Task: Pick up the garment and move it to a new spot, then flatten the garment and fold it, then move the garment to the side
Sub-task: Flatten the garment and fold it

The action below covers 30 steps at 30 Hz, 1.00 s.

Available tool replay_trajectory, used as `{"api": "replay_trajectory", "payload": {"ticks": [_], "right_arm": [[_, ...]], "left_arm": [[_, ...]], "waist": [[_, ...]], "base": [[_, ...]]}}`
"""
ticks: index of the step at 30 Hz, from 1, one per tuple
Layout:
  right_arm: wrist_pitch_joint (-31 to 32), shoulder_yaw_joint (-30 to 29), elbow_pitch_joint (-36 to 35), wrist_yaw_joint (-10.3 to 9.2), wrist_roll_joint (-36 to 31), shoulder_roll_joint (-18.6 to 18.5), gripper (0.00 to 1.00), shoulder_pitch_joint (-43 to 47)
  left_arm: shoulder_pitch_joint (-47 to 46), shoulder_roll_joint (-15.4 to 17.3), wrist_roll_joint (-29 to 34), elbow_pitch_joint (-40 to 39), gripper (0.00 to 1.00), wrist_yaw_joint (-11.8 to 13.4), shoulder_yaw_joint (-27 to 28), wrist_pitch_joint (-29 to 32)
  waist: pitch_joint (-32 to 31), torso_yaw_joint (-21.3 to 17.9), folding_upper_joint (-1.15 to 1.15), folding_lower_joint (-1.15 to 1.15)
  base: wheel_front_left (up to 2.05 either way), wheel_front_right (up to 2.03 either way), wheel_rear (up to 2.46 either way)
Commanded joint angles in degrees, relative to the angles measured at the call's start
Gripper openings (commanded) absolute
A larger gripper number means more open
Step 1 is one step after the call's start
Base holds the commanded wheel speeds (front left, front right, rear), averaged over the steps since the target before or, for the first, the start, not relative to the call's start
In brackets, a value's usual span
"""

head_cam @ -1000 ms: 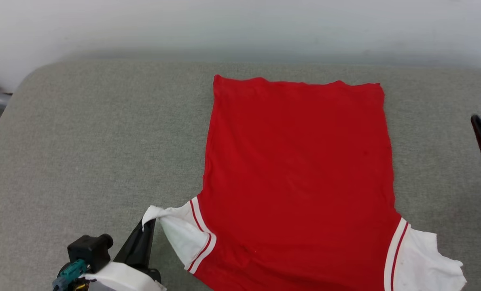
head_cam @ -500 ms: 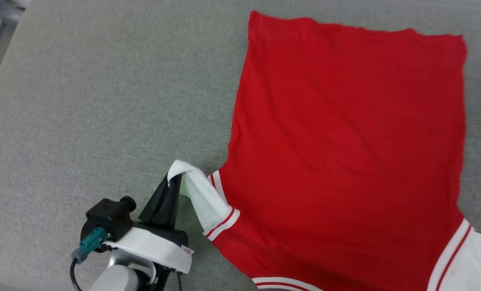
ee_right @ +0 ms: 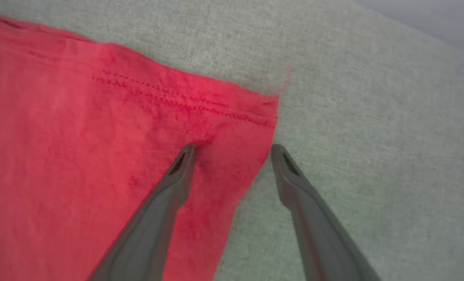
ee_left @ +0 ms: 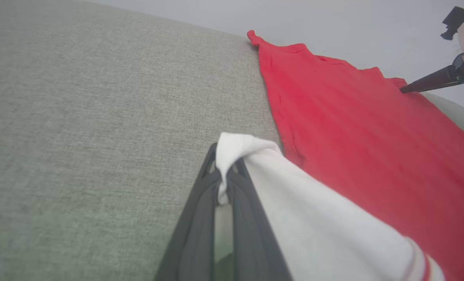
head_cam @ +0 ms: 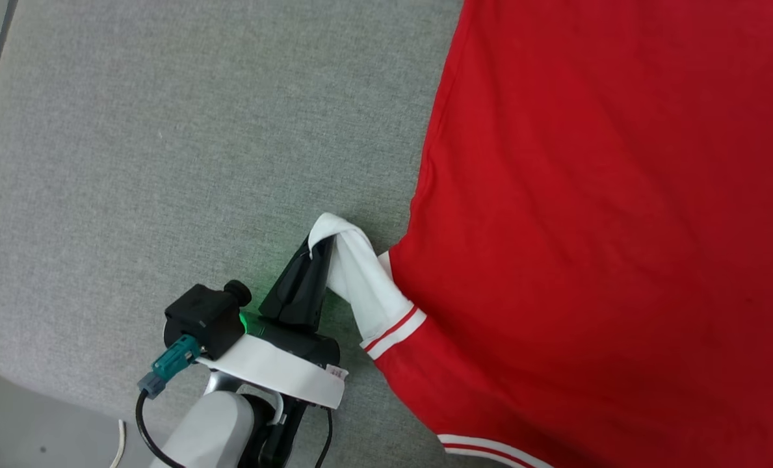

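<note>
Next, my right gripper pinches the garment by its hem corner [ee_right: 262, 111], since the red cloth lies spread flat on the cushion.
The garment [head_cam: 594, 214] is a red jersey lying flat on the grey cushion, plain red side up, with white sleeves and red-white trim. My left gripper [head_cam: 324, 244] is shut on the tip of its white left sleeve [head_cam: 360, 279], which drapes over the fingertips; the left wrist view shows the sleeve [ee_left: 313, 230] pinched between the dark fingers [ee_left: 200, 218]. My right gripper [ee_right: 232, 150] stands open above the garment's far hem corner [ee_right: 255, 113], one finger over red cloth, the other over bare cushion. It also appears as a dark gripper [ee_left: 427, 82] in the left wrist view.
The grey fabric cushion [head_cam: 165, 162] spreads wide to the left of the garment. Its front-left edge drops to a pale floor [head_cam: 28, 422]. A pale wall [ee_left: 333, 19] stands behind the cushion's far edge.
The head camera has tilted down and shifted, so the whole picture moved. My left gripper stays shut on the white sleeve and has carried it slightly toward the red body. The right gripper has left the head view.
</note>
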Motion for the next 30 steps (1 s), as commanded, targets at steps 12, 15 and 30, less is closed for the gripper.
{"api": "replay_trajectory", "payload": {"ticks": [12,15,30], "right_arm": [[0.24,-0.24,6.1,-0.05,-3.06,0.68,0.0,6.1],[-1.41,-0.33,5.01,-0.07,-2.89,0.26,0.0,4.45],[-10.45,7.57,-5.48,-0.06,7.46,-4.61,0.0,8.94]], "left_arm": [[-0.13,-3.34,3.52,1.63,0.0,-3.11,4.27,-0.4],[0.54,-3.59,4.17,2.0,0.0,-3.47,5.09,-0.4],[6.94,-1.8,5.61,1.73,0.0,-2.04,7.95,-0.09]], "waist": [[1.46,0.29,0.0,-0.02],[0.27,-0.48,0.0,-0.02],[-11.81,-6.41,0.0,-0.02]], "base": [[0.0,0.0,0.0],[0.0,0.0,0.0],[0.0,0.0,0.0]]}}
